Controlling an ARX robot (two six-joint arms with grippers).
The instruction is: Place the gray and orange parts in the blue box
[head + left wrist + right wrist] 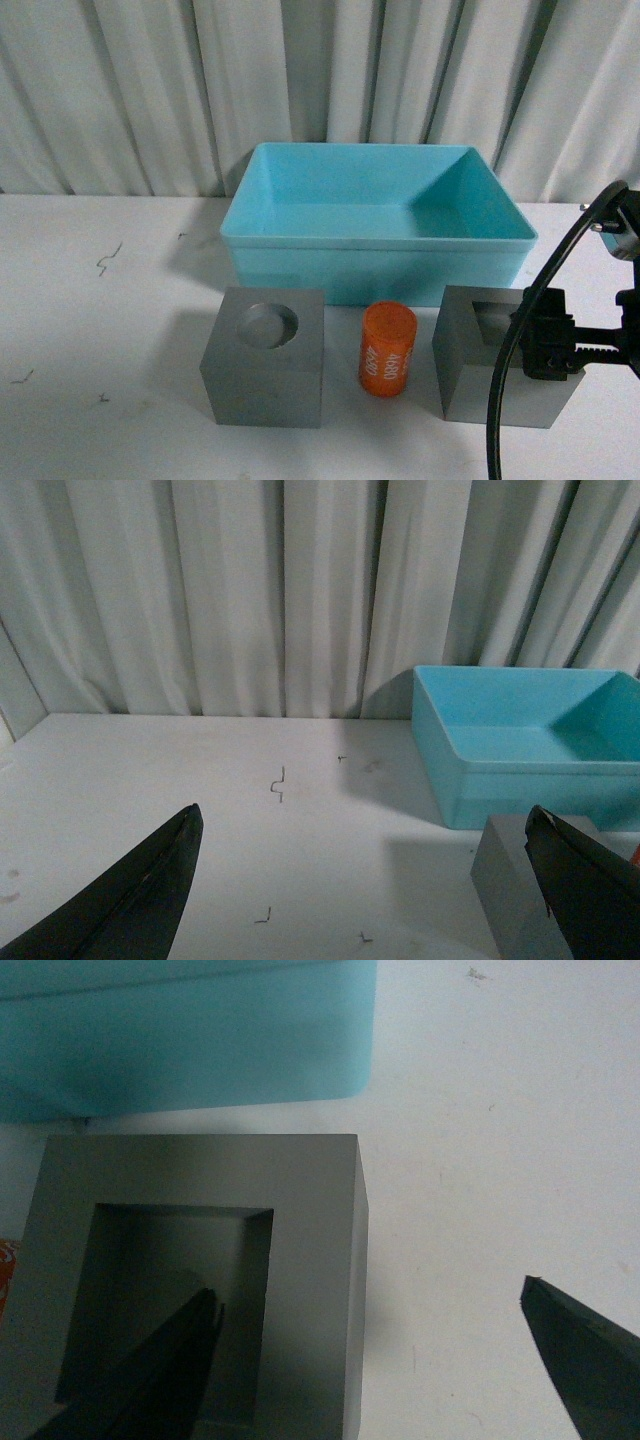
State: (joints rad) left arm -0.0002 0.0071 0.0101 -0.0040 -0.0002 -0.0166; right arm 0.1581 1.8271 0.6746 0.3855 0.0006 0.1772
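The gray cube with the square hole should go in the blue box, so my right gripper next needs to grab the cube by one side of its square hole (312, 1290).
The blue box (380, 272) stands at the back middle of the white table. In front of it, in a row, are a gray cube with a round recess (262, 372), the orange cylinder (387, 350) with white numbers, and a gray cube with a square recess (468, 375). My right gripper (542, 345) is open at the square-recess cube (315, 1250). One finger (170, 1360) is over the recess and the other (580, 1345) is over bare table, so the jaws straddle one cube wall. My left gripper (362, 815) is open and empty, high over the table. The round-recess cube (505, 880) is in view beyond one fingertip.
A white pleated curtain (150, 90) closes the back. The right arm's black cable (497, 400) loops in front of the square-recess cube. Small dark marks (108, 258) dot the table on the left. The blue box also shows in both wrist views (520, 780) (190, 1050).
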